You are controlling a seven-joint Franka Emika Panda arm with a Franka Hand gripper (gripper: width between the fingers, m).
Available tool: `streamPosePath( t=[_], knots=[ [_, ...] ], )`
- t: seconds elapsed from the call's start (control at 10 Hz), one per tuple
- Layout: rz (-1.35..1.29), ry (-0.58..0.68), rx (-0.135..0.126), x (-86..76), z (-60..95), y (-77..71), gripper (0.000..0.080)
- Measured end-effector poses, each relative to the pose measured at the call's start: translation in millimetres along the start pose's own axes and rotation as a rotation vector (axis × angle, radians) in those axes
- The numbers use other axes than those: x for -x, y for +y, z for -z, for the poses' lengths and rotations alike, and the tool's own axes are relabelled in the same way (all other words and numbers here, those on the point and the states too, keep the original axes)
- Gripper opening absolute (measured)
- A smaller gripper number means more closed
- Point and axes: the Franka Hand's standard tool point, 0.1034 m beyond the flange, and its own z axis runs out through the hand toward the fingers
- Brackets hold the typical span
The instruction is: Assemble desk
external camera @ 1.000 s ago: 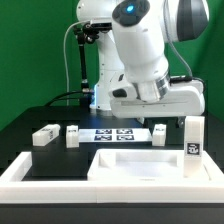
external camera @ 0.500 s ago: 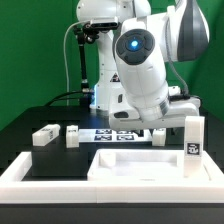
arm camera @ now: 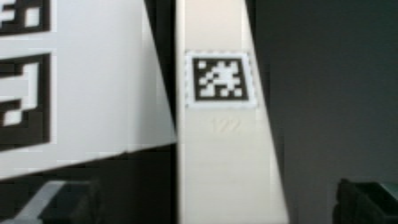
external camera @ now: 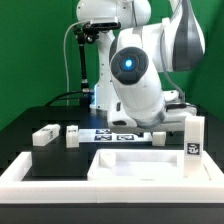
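Next, my gripper takes hold of the leg block by its plain part past the square tag [arm camera: 233, 192], to fit a leg onto the desk slab.
In the wrist view a long white leg block [arm camera: 228, 140] with a square tag runs between my gripper's [arm camera: 214, 205] dark fingertips [arm camera: 50, 204], with a gap on each side. The gripper is open and holds nothing. In the exterior view the arm's bulk hides the gripper, which hangs over a lying leg block [external camera: 160, 133] at the marker board's right end. Two more leg blocks [external camera: 44, 136] [external camera: 72, 136] lie toward the exterior view's left. A further one [external camera: 194, 137] stands upright at the right. The wide flat desk slab [external camera: 140, 166] lies in front.
The marker board [external camera: 112, 136] [arm camera: 71, 90] lies flat on the black table just beside the leg block under the gripper. A raised white border rim [external camera: 20, 172] runs along the front and left edges. A green backdrop stands behind the arm's base.
The arm has sunk nearly straight down, bringing the wrist down over the leg block beside the marker board. The parts on the table have not moved.
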Motion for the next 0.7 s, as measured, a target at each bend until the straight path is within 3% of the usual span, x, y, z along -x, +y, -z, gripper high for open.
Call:
streamPosePath(
  t=[0.4, 0.7],
  knots=[
    [-0.007, 0.0, 0.001, 0.0, -0.6, -0.8, 0.0649],
    [-0.023, -0.047, -0.002, 3.0, -10.8, 2.4, 0.0649]
  ],
)
